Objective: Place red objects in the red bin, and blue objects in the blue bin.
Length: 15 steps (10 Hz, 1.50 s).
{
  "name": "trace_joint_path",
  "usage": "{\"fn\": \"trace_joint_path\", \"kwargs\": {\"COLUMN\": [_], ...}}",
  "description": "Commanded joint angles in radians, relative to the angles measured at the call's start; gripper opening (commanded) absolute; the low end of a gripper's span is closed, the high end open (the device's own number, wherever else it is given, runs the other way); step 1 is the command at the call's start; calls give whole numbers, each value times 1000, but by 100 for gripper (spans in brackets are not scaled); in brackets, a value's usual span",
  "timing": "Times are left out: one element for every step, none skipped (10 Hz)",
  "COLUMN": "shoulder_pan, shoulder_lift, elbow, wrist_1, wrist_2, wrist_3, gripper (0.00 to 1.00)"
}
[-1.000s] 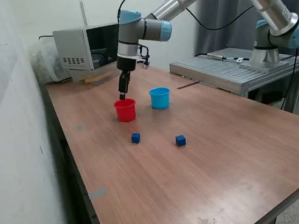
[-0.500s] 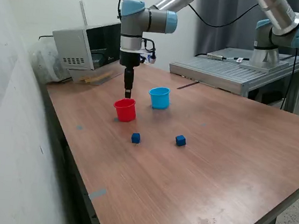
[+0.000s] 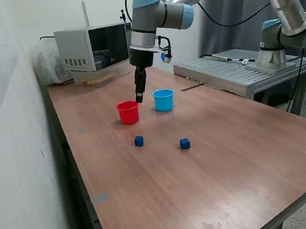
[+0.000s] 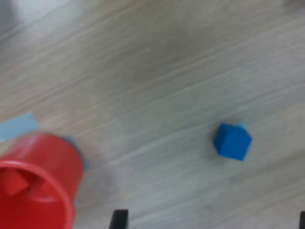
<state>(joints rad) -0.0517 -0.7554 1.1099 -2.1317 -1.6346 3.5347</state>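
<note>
The gripper should next grab the dark-blue cube by its opposite sides, so that it can put the cube in the blue bin (image 3: pixel 163 100).
The red cup (image 3: pixel 128 112) stands on the wooden table, with the light-blue cup (image 3: pixel 163 99) to the exterior view's right of it. My gripper (image 3: pixel 139 97) hangs above the table between the two cups, just above the red cup's rim. It is open and empty. Two dark-blue cubes (image 3: pixel 139 140) (image 3: pixel 185 144) lie on the table in front of the cups. In the wrist view the red cup (image 4: pixel 38 176) holds a red cube (image 4: pixel 14 183), and one blue cube (image 4: pixel 232 141) lies apart from it. Two fingertips (image 4: pixel 119 218) stand wide apart at the picture's edge.
A grey box-like device (image 3: pixel 89 46) stands at the back on the exterior view's left. A metal platform (image 3: pixel 240 75) with my own arm's base (image 3: pixel 273 53) is at the back right. Bits of blue tape (image 3: pixel 99 198) mark the table. The table's edges run at left and front.
My gripper has moved toward the exterior view's right, from over the red cup to the gap between the two cups. Cups and blue cubes have not moved.
</note>
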Motion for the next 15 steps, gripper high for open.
{"fn": "trace_joint_path", "kwargs": {"shoulder_pan": [33, 42, 55, 58, 58, 58, 58, 56, 56, 56, 56, 56, 55, 53, 53], "shoulder_lift": [72, 108, 141, 184, 214, 231, 249, 257, 277, 281, 281, 283, 283, 283, 288], "elbow": [-80, -109, -128, -152, -163, -169, -176, -176, -188, -191, -197, -202, -203, -206, -206], "wrist_1": [7, 12, 12, 12, 12, 10, 10, 10, 9, 9, 7, 7, 6, 4, 4], "wrist_2": [-5, -1, -1, 1, -1, -1, -1, -1, -1, -2, -2, -4, -5, -5, -5], "wrist_3": [117, 139, 142, 147, 151, 151, 151, 151, 151, 151, 151, 151, 151, 151, 151], "gripper": [100, 100, 100, 100, 100, 100, 100, 100, 100, 100, 100, 100, 100, 100, 100]}}
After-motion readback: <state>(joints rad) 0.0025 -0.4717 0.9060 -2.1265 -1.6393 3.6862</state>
